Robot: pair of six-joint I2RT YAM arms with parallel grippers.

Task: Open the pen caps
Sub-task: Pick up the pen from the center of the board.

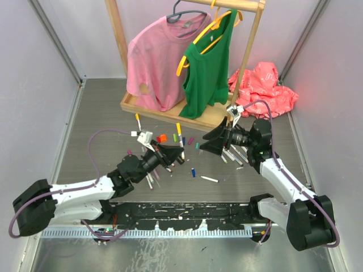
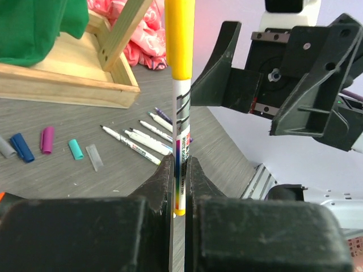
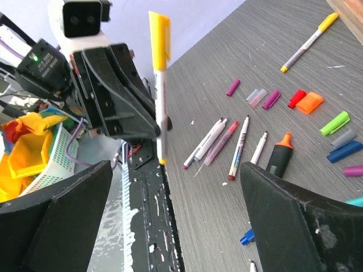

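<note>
The upright marker needs to be grabbed next by its white body below the yellow cap with my right gripper. The cap then stays free to open.
My left gripper (image 2: 180, 170) is shut on the lower barrel of a white marker (image 2: 181, 124) that stands upright with its yellow cap (image 2: 180, 39) on top. It also shows in the right wrist view (image 3: 161, 113) with the cap (image 3: 159, 39). My right gripper (image 3: 176, 165) is open and empty, facing the marker from a short way off; in the top view it (image 1: 210, 144) sits right of the left gripper (image 1: 173, 157). Loose caps lie on the table: purple (image 3: 233, 86), red (image 3: 296, 98), orange (image 3: 309, 102), green (image 3: 334, 122), blue (image 2: 21, 147), teal (image 2: 75, 148).
Several uncapped markers (image 3: 238, 144) and an orange highlighter (image 3: 278, 156) lie on the table. Another yellow-capped marker (image 1: 138, 120) lies by the wooden rack base (image 1: 133, 105), which carries a pink shirt (image 1: 156, 56) and a green top (image 1: 207, 68). A red bag (image 1: 264, 85) lies at the back right.
</note>
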